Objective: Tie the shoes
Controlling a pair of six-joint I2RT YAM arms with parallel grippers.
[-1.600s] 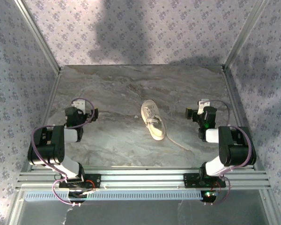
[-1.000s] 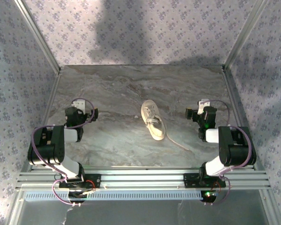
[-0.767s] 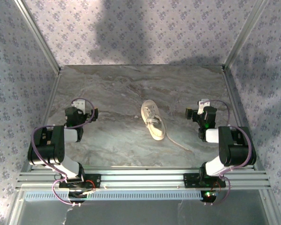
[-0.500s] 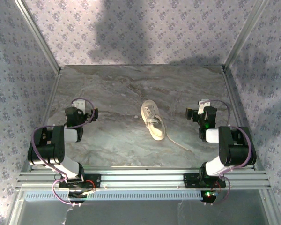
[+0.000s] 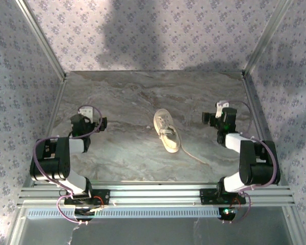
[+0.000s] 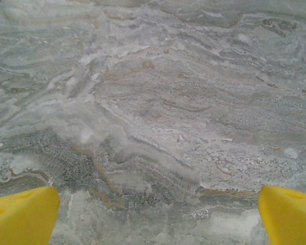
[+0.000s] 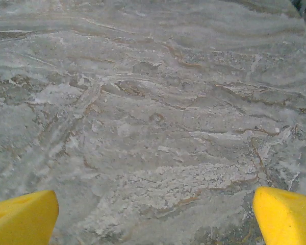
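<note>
My left gripper should next grab the white lace point(image 5: 194, 154) toward its loose end, on the sneaker's side point(image 5: 159, 132) that faces the gripper. That will leave length free to tie.
A small cream-white sneaker point(image 5: 167, 132) lies in the middle of the marble table, toe toward the back, with a thin white lace point(image 5: 194, 154) trailing toward the near right. My left gripper point(image 5: 86, 121) hovers well to the shoe's left. Its yellow fingertips point(image 6: 23, 214) stand wide apart over bare marble, so it is open. My right gripper point(image 5: 218, 116) is to the shoe's right, also open, with yellow fingertips point(image 7: 285, 212) at the frame corners and nothing between them.
The marble table point(image 5: 143, 97) is walled by patterned cloth panels point(image 5: 20, 76) on three sides with metal posts point(image 5: 43, 38) at the corners. An aluminium rail point(image 5: 153, 194) carries both arm bases along the near edge.
The right arm has lifted and swung its gripper slightly back and left. The left arm shifted very little. The shoe and its lace have not moved.
</note>
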